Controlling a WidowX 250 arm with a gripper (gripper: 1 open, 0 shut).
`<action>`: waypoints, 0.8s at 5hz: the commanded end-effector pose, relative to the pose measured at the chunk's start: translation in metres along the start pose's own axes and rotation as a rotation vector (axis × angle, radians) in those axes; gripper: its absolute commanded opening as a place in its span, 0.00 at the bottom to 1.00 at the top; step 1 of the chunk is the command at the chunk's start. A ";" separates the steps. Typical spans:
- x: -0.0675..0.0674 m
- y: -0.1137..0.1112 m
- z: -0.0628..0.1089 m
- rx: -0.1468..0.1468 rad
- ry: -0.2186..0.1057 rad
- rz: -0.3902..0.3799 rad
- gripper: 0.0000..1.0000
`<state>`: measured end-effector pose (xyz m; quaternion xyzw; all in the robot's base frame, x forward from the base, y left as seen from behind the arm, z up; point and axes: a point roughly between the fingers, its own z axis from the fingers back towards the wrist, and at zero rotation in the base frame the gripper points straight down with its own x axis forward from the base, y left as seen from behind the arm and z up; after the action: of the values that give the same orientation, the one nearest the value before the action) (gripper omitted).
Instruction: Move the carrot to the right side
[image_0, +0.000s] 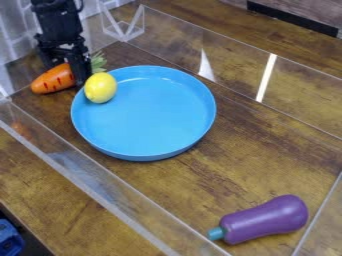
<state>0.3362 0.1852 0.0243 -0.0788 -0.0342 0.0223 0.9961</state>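
Observation:
I should next grab the carrot by its thicker end (72, 74) beside the leaves, to carry it to the right side.
The orange carrot (51, 80) lies on the wooden table at the far left, just left of the blue plate (167, 150). Its leafy end points up and right toward the plate's rim and is partly hidden by my gripper. My black gripper (67, 65) points down over that end of the carrot and is open, with its fingers low around the carrot's thicker end. Whether they touch it I cannot tell.
A yellow lemon (100, 87) sits on the plate's left edge, close to the gripper. A purple eggplant (265, 220) lies at the front right. Clear plastic walls (80, 175) ring the table.

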 end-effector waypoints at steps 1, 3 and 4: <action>0.002 0.011 0.013 0.024 -0.014 -0.046 1.00; 0.012 0.007 0.020 0.023 0.013 -0.149 0.00; 0.019 0.004 0.032 0.026 0.020 -0.189 0.00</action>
<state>0.3441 0.1914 0.0355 -0.0803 -0.0067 -0.0651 0.9946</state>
